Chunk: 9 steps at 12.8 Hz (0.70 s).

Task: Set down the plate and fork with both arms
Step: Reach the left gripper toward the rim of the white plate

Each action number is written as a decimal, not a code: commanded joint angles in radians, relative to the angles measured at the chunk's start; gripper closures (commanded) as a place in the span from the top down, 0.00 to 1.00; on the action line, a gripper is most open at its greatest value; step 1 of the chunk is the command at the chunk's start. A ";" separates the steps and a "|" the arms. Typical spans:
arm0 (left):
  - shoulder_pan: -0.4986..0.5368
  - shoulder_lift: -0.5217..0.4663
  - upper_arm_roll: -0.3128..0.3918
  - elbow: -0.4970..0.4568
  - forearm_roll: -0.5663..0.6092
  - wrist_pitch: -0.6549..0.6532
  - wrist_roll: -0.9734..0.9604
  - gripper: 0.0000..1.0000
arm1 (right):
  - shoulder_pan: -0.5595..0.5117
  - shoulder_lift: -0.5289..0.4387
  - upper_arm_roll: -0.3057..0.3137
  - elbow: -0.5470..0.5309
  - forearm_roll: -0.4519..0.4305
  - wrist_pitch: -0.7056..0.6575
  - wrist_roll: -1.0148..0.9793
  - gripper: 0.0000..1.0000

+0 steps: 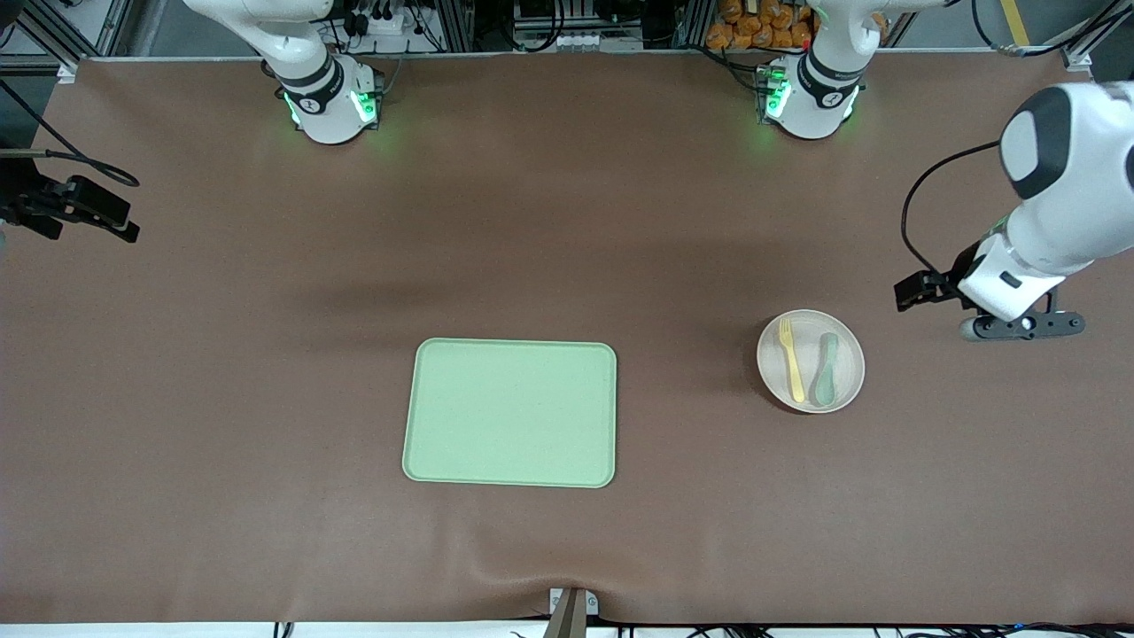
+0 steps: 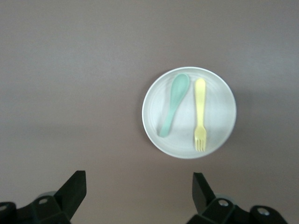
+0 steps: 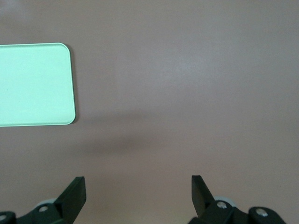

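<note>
My left gripper grabs the plate by its rim [image 1: 857, 377] next, to place the plate and fork on the light green tray [image 1: 511, 413].
The small pale plate [image 1: 852, 347] lies on the brown table toward the left arm's end. The yellow fork [image 1: 791, 359] lies on it beside a teal spoon [image 1: 827, 368]. The left wrist view shows the plate [image 2: 219, 109], the fork [image 2: 200, 112] and the spoon [image 2: 174, 105]. My left gripper [image 1: 1023, 325] hangs open and empty over bare table beside the plate, toward the left arm's end; its own view shows its jaws [image 2: 139, 184] wide apart. My right gripper [image 3: 138, 186] is open and empty over bare table, at the right arm's end near the table's edge, well away from the tray.
A rectangular light green tray [image 1: 511, 413] lies in the middle of the table, near the front edge; one end shows in the right wrist view [image 3: 35, 84]. The right arm's black wrist gear [image 1: 89, 208] shows at the table's edge at the right arm's end.
</note>
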 commanded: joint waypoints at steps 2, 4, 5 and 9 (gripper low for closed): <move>0.047 0.100 -0.003 -0.087 -0.053 0.180 0.018 1.00 | -0.025 0.005 0.015 0.014 0.017 -0.013 -0.016 1.00; 0.056 0.168 -0.004 -0.090 -0.058 0.235 0.020 1.00 | -0.026 0.005 0.015 0.012 0.017 -0.013 -0.016 1.00; 0.072 0.197 -0.006 -0.088 -0.061 0.257 0.023 1.00 | -0.025 0.005 0.015 0.011 0.017 -0.013 -0.016 1.00; 0.076 0.318 -0.004 -0.084 -0.305 0.338 0.151 1.00 | -0.026 0.005 0.015 0.011 0.017 -0.013 -0.016 1.00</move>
